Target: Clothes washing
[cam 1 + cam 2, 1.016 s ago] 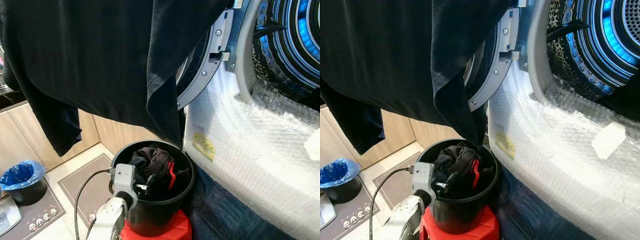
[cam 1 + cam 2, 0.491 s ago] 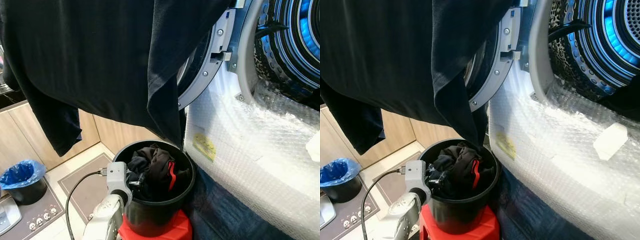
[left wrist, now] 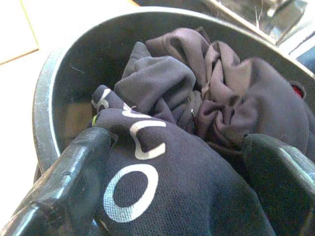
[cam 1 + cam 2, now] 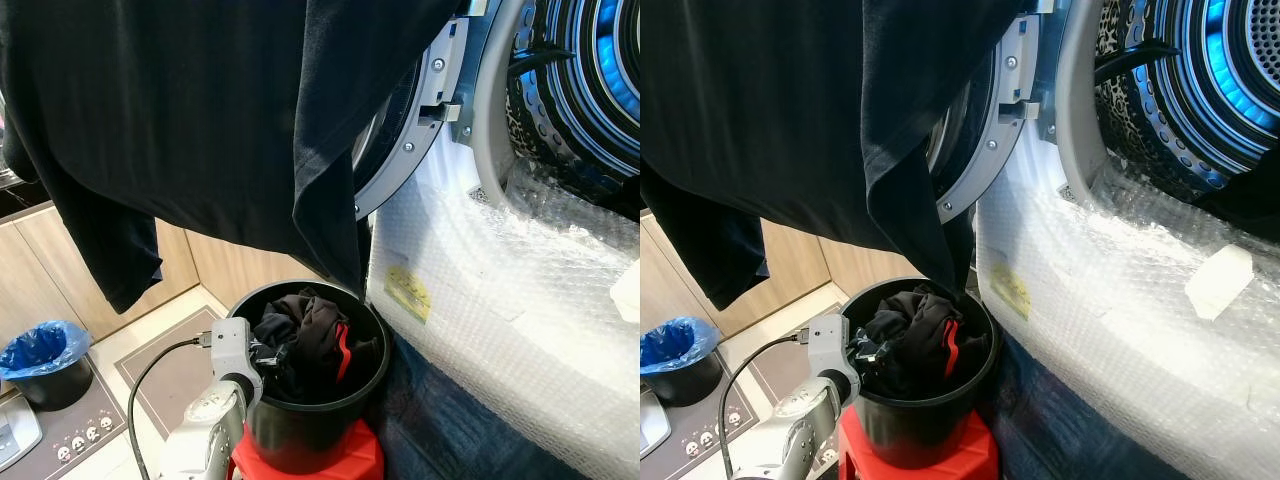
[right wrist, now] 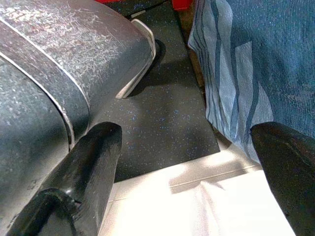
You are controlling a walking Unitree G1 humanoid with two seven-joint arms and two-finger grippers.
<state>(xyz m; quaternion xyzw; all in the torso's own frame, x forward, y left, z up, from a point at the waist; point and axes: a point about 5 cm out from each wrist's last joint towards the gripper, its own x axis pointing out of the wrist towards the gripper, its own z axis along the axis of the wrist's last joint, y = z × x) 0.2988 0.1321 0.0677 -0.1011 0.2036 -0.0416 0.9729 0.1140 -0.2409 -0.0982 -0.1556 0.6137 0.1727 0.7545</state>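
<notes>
My left gripper should next pick up the navy garment by its white-lettered fold (image 3: pixel 155 164). The garment lies slack in the bucket, and this fold bulges up from the pile.
A black bucket (image 4: pixel 300 430) stands on a red stool (image 4: pixel 330 465) beside the washing machine and holds dark crumpled clothes (image 4: pixel 315 335) with a red patch. My left gripper (image 4: pixel 268 355) reaches over the bucket's left rim into the pile. In the left wrist view its fingers (image 3: pixel 69 182) are wide apart and open around a dark garment with white letters (image 3: pixel 162 147); a purplish-grey garment (image 3: pixel 216 93) lies beyond. A large black garment (image 4: pixel 200 120) hangs across the top. My right gripper (image 5: pixel 192 172) hangs open over the floor.
The washer's round door (image 4: pixel 410 130) stands open and the drum (image 4: pixel 590 80) glows blue, with a leopard-print item (image 4: pixel 520 110) at its rim. Bubble wrap (image 4: pixel 500 290) covers the machine's front. A blue cloth (image 4: pixel 440 430) lies below it. A blue-lined bin (image 4: pixel 45 355) stands at the left.
My left wrist has shifted a little to the left, toward the bucket's rim, with its fingers still in the clothes. The hanging garment has not moved.
</notes>
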